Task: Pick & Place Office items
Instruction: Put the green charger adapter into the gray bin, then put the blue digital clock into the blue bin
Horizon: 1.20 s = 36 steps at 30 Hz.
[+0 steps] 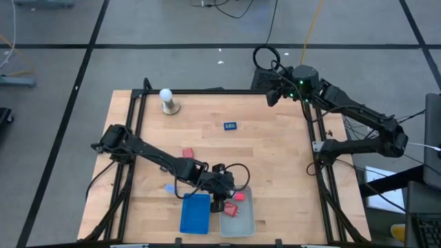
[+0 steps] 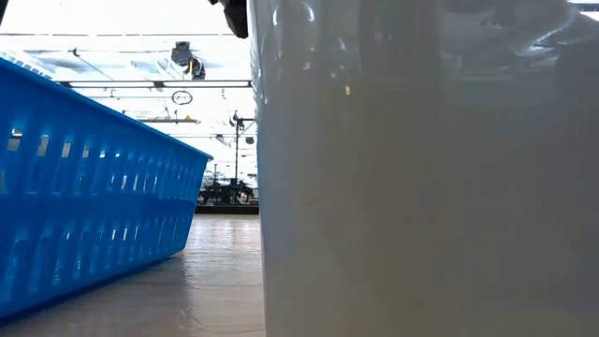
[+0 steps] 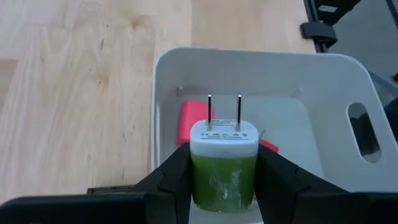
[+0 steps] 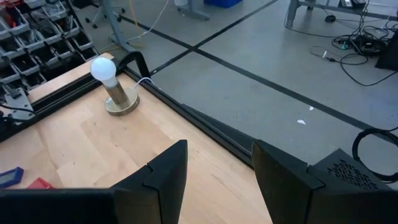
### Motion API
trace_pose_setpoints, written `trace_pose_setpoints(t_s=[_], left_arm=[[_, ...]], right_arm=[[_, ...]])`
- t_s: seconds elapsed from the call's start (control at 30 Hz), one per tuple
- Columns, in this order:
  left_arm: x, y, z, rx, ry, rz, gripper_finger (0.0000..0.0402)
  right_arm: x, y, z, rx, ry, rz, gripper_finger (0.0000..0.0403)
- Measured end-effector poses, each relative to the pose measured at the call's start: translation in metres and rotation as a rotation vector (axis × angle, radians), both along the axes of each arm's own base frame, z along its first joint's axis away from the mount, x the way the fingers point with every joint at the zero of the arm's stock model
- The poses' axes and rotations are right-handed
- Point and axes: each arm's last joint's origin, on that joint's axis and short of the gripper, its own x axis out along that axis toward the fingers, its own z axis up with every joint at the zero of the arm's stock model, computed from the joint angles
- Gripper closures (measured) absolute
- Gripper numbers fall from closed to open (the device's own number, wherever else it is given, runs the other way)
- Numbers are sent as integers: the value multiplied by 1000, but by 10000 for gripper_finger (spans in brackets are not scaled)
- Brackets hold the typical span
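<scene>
The green charger plug (image 3: 222, 174) is inside the grey tray's rim (image 3: 298, 124) and would stay there, so I will open my left gripper now to let it go.
My left gripper (image 3: 224, 171) is shut on a green charger plug (image 3: 224, 180) with a white cap and two metal prongs. It hangs over the pale grey tray (image 3: 311, 81), which holds two red blocky items (image 3: 188, 121). From above, the left gripper (image 1: 220, 200) sits at the near edge between the blue tray (image 1: 195, 213) and the grey tray (image 1: 247, 224). A red item (image 1: 187, 153), a light blue item (image 1: 169, 188) and a small blue item (image 1: 230, 125) lie on the table. My right gripper (image 4: 214, 180) waits open at the far right corner (image 1: 275, 93). My left gripper pinches the plug by the two opposite sides of its green body (image 3: 205, 180), one finger (image 3: 174, 180) on each side. The white cap and prongs (image 3: 224, 112) stick out beyond the fingers. The plug is lifted clear above the grey tray's inside.
A white ball on a round base (image 1: 166, 100) stands near the far left corner. In the low view the blue tray (image 2: 84, 206) and the grey tray's wall (image 2: 421, 187) fill the foreground. Bare wood lies across the table's middle and right. Black frame rails edge the table.
</scene>
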Motion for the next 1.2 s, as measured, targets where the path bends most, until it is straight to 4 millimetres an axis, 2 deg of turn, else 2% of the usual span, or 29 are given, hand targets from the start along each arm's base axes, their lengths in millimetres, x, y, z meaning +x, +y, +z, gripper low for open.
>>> trace_pose_setpoints(t_s=[0.13, 0.67, 0.73, 0.87, 0.97, 1.07, 1.2], left_arm=[[1, -1, -5, 14, 13, 1, 272], [3, -5, -3, 7, -26, 11, 272], [3, -6, -2, 0, -38, 7, 249], [3, -6, -2, -3, -40, 19, 166], [3, -6, -2, 5, -43, 31, 124], [3, -6, -2, 3, -43, 32, 105], [4, -6, -1, -12, -56, 41, 105]], right_arm=[[0, 0, 0, 0, 0, 0, 232], [0, 0, 0, -1, 0, 0, 232], [0, 0, 0, -1, -1, 0, 232], [0, 0, 0, 8, -7, -3, 232], [0, 0, 0, 15, -13, -6, 232], [0, 0, 0, 20, -16, 1, 232], [1, 1, 0, 32, -24, 35, 232]])
